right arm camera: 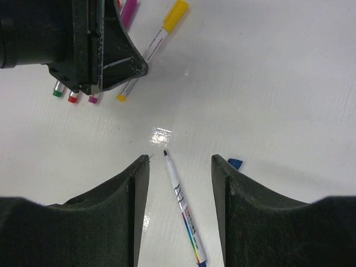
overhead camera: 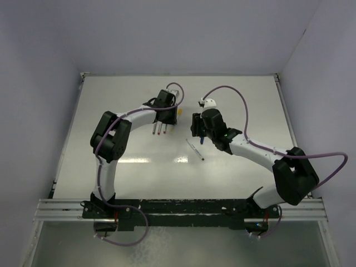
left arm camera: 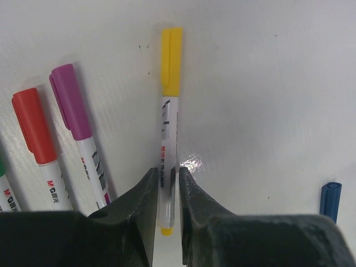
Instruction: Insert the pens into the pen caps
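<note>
My right gripper grabs the uncapped pen near its dark tip next, leaving the rear body of the pen free for handover to my left gripper.
My left gripper is shut on the body of a yellow-capped pen that lies on the white table, its yellow cap pointing away. Capped purple, red and green pens lie side by side to its left. My right gripper is open and empty, jaws wide apart over an uncapped pen with a dark tip. A loose blue cap lies just beyond the right finger.
In the right wrist view the left gripper sits at the upper left over the row of pens. Raised table edges run along the left, right and far sides. Purple cables loop over both arms.
</note>
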Robot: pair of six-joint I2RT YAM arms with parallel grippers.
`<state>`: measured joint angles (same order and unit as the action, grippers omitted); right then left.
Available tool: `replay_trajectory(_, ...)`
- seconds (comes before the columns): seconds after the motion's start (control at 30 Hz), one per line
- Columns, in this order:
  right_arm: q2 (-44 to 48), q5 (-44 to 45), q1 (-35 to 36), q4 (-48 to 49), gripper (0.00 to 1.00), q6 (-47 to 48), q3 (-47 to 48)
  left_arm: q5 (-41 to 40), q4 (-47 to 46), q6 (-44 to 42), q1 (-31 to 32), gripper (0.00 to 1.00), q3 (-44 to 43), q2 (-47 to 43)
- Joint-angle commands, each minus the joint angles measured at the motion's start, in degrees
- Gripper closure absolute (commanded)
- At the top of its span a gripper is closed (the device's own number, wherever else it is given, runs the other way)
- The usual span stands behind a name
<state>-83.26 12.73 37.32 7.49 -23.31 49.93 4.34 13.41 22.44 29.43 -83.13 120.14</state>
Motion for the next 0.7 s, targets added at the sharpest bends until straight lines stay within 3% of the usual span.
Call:
replay_trajectory(0.0, -1.4, -0.6, -0.1, 0.1, 0.49, 1.6, 2.8, 0.3, -0.2, 1.4, 0.1, 0.76, -0.2, -1.2)
replay_trajectory(0.27, -6.1, -1.3, -0.1, -2.1, 0.52, 3.9, 4.3, 0.4, -1.0, 1.3, 0.1, 0.75, 1.4, -6.9)
replay_trajectory(0.67, -11.6, -4.5, 0.0, -4.7, 0.61, 5.1, 4.4, 0.0, -6.3, 1.6, 0.2, 0.73, 10.8, -24.8)
